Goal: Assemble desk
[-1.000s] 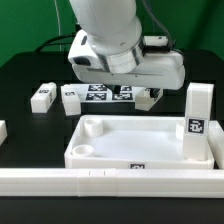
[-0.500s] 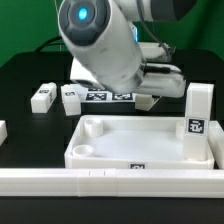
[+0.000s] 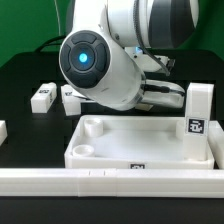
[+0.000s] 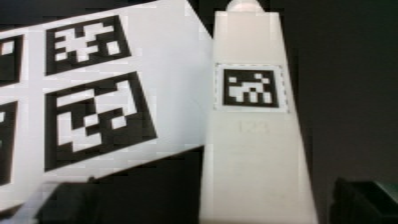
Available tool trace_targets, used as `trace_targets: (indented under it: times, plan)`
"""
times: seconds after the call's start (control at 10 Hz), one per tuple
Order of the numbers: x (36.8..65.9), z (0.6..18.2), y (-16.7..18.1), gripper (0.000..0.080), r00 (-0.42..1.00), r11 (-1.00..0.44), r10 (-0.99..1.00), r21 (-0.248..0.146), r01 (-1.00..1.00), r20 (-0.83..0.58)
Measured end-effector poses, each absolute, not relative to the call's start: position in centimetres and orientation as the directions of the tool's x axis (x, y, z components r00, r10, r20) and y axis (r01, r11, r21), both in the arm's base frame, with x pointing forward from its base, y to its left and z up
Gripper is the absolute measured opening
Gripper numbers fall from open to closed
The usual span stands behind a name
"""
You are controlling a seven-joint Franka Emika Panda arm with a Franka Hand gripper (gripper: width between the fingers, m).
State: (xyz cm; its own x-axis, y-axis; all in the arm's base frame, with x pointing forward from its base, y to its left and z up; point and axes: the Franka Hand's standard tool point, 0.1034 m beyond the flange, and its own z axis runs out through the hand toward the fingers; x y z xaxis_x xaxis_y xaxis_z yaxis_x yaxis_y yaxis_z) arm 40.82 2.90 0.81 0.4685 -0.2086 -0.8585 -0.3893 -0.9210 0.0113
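The white leg is between my fingers in the wrist view, with one on either side of it, so my gripper needs to close. Closing now would catch the leg.
The white tabletop tray (image 3: 140, 140) lies at the front middle. One leg (image 3: 200, 112) stands upright in its corner at the exterior view's right. Two loose legs (image 3: 42, 96) (image 3: 70, 98) lie behind it at the exterior view's left. In the wrist view a fourth leg (image 4: 254, 120) with a tag lies flat on the black table, running lengthwise between my fingers. My gripper (image 4: 217, 205) is open and straddles this leg, with a dark finger (image 4: 75, 205) on each side and gaps to the leg. In the exterior view the arm hides the fingertips.
The marker board (image 4: 80, 90) lies right beside the fourth leg. A long white rail (image 3: 110, 181) runs along the table's front edge. The bulky arm (image 3: 100, 65) looms over the table's back middle. A white piece (image 3: 2, 130) shows at the far left edge.
The arm has swung and tilted toward the camera, so its blue-lit ring now faces forward and lower. The hand stays low by the marker board. The desk parts have not moved.
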Motion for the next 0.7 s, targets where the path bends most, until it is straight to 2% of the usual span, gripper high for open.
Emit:
trace_targets:
  times: [0.3, 0.4, 0.5, 0.6, 0.7]
  plan:
    - [40.63, 0.66, 3.41, 0.0601, 0.464, -0.923, -0.207, 0.014, -0.385, -0.861]
    - [40.65, 0.65, 3.48, 0.0398, 0.465, -0.923, -0.206, 0.014, -0.384, -0.861]
    - [40.65, 0.66, 3.52, 0.0398, 0.465, -0.923, -0.205, 0.013, -0.384, -0.861]
    - [40.66, 0.66, 3.55, 0.0288, 0.466, -0.924, -0.205, 0.012, -0.383, -0.861]
    - [40.68, 0.66, 3.61, 0.0288, 0.466, -0.924, -0.204, 0.012, -0.382, -0.861]
